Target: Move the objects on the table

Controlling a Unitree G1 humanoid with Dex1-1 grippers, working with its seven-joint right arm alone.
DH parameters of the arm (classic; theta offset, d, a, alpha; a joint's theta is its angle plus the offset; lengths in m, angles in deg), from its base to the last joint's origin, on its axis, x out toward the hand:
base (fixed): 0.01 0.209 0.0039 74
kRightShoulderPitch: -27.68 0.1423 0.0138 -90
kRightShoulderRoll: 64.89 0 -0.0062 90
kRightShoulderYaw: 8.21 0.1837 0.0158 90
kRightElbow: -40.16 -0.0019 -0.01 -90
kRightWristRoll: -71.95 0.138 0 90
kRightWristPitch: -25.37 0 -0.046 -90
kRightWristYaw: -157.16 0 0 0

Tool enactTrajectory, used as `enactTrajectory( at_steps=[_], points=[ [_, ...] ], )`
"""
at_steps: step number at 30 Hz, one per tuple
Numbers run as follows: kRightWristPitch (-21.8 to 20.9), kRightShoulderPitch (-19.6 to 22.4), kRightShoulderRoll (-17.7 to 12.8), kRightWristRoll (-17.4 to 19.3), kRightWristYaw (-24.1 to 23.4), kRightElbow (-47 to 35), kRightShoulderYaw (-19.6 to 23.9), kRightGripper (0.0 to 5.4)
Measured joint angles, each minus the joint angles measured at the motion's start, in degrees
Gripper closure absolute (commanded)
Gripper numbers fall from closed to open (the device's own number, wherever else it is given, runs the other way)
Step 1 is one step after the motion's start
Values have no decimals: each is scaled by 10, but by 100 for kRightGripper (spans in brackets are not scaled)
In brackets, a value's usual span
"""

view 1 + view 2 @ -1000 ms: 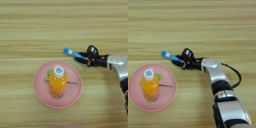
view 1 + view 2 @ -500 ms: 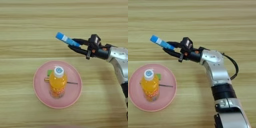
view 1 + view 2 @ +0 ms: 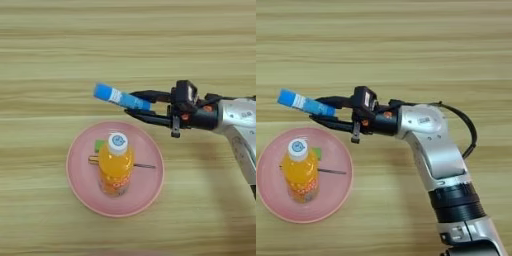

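The blue tube is hanging above the pink plate [image 3: 117, 123], so my right gripper needs to keep holding it for now and lower about 8 cm first, before it should let go.
My right gripper [image 3: 131, 103] is shut on a blue tube with a white label [image 3: 121, 98], holding it above the far part of the round pink plate [image 3: 145, 190]. The tube sticks out to the left of the black fingers [image 3: 150, 118]. On the plate an orange-juice bottle with a white cap [image 3: 115, 170] stands upright. A small green block [image 3: 100, 145] lies behind it. A screwdriver lies across the plate, with its thin metal shaft [image 3: 144, 165] and the end of its handle clear of the bottle. The silver forearm [image 3: 426, 125] comes in from the right.
A black cable [image 3: 468, 132] loops beside the forearm. Bare wood-grain table top surrounds the plate on all sides.
The gripper lifted the blue tube from the table beside the plate, then carried it left and higher, ending over the plate's far rim. Plate, bottle, block and screwdriver stayed put.
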Motion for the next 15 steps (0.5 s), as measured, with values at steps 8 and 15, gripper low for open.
enactTrajectory(
  at_steps=[8, 15],
  points=[
    [-22, 2, 0, -79, -22, 65, -43, 401],
    [-35, 5, 3, -122, -38, 98, -66, 401]
  ],
)
